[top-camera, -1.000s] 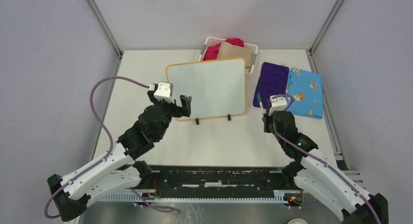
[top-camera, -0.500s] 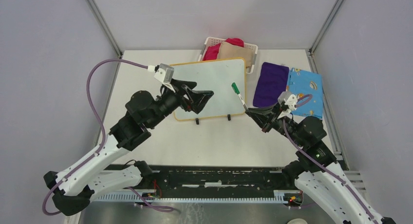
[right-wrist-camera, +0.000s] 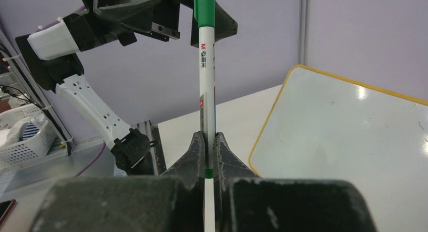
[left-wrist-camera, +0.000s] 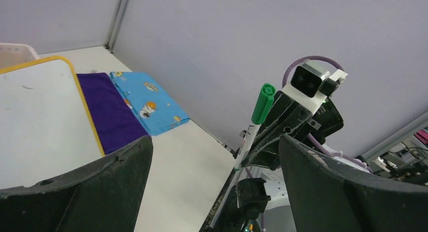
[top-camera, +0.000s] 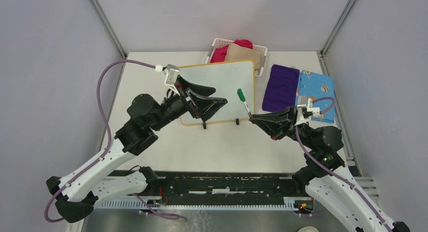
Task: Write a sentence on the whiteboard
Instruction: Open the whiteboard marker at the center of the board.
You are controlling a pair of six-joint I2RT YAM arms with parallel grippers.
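My left gripper should grip the marker [top-camera: 246, 106] by its green cap to uncap it for writing, and it should leave the marker's white body to my right gripper.
The whiteboard [top-camera: 222, 83] stands on two black feet mid-table, and its face is blank; no sentence shows on it. My right gripper [top-camera: 254, 119] is shut on the lower end of a white marker [top-camera: 246, 106] with a green cap, held upright in front of the board's right edge. In the right wrist view the marker [right-wrist-camera: 206, 65] rises from between the closed fingers [right-wrist-camera: 194, 151], with the board [right-wrist-camera: 353, 136] at the right. My left gripper [top-camera: 218, 102] is open, raised before the board and facing the marker. The left wrist view shows the marker [left-wrist-camera: 252, 126] apart from its wide-spread fingers [left-wrist-camera: 75, 191].
A white slotted basket [top-camera: 217, 42] with red and tan cloths sits behind the board. A purple cloth [top-camera: 280, 85] and a blue patterned cloth [top-camera: 315, 93] lie at the right. Both also show in the left wrist view, purple [left-wrist-camera: 113, 116] and blue [left-wrist-camera: 149, 103].
Both arms have risen and turned to face each other. The left gripper swung right across the board's front. The right gripper carried the marker left toward it and tilted it.
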